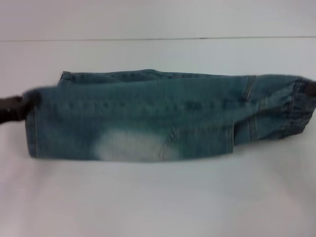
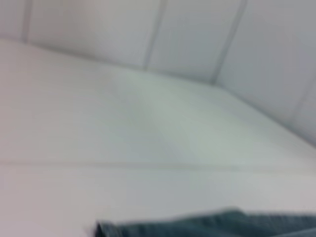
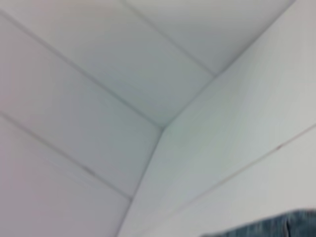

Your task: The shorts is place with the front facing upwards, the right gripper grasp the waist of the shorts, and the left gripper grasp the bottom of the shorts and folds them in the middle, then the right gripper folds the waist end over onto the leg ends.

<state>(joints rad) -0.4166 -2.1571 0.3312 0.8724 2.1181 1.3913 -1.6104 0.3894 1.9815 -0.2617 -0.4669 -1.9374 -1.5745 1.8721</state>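
My right gripper holds the shorts' (image 1: pixel 148 118) waist up above the white tabletop, so it should move the waist about 8 cm toward the far side of the tabletop and about 1 cm up before it lets go.
The blue denim shorts (image 1: pixel 148 118) are doubled lengthwise and stretched sideways across the middle of the head view, with a pale faded patch on the back of the leg. The elastic waist (image 1: pixel 300 111) is at the right and the leg ends (image 1: pixel 33 123) at the left. My left gripper (image 1: pixel 22 104) shows as a dark shape at the leg end and is shut on the cloth. At the right edge, my right gripper (image 1: pixel 308 89) is shut on the waist and mostly out of frame. A strip of denim (image 2: pixel 212 224) edges the left wrist view, and another strip of denim (image 3: pixel 276 224) edges the right wrist view.
The white table (image 1: pixel 148 197) spreads all round the shorts. A white panelled wall (image 1: pixel 148 19) rises behind it and meets a side wall in a corner (image 3: pixel 163 128).
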